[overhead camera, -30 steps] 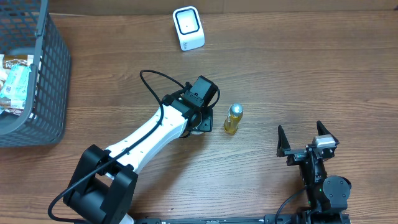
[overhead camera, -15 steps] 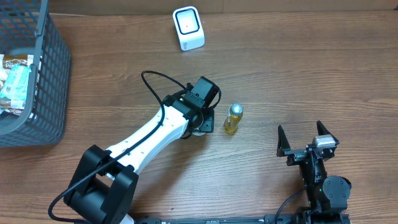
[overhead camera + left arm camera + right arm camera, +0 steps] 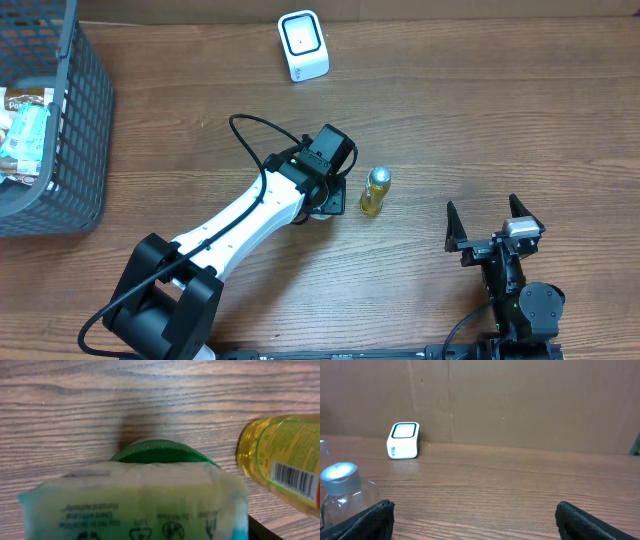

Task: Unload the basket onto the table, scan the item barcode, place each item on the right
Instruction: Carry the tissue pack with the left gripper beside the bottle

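Observation:
The item's dark green cap sits close over flat, empty wood, so it is time for my left gripper to open now.
My left gripper [image 3: 327, 192] points down at the table's middle, shut on a pale green item [image 3: 135, 500] printed with recycling marks. A dark green round cap [image 3: 157, 453] shows past the item's far end, just over the wood. The jaws themselves are mostly hidden behind the item. Right of it a yellow bottle [image 3: 376, 190] with a silver cap stands apart on the table, and a barcode [image 3: 295, 479] shows on its label. The white barcode scanner [image 3: 303, 45] stands at the table's far edge, its pale, dark-rimmed face turned to the front. My right gripper [image 3: 490, 228] rests near the front right, open and holding nothing.
A dark plastic basket [image 3: 70, 140] with packaged goods stands at the left edge. The scanner [image 3: 404, 440] also shows in the right wrist view before a brown cardboard wall, and the bottle [image 3: 340, 490] stands at that view's left edge.

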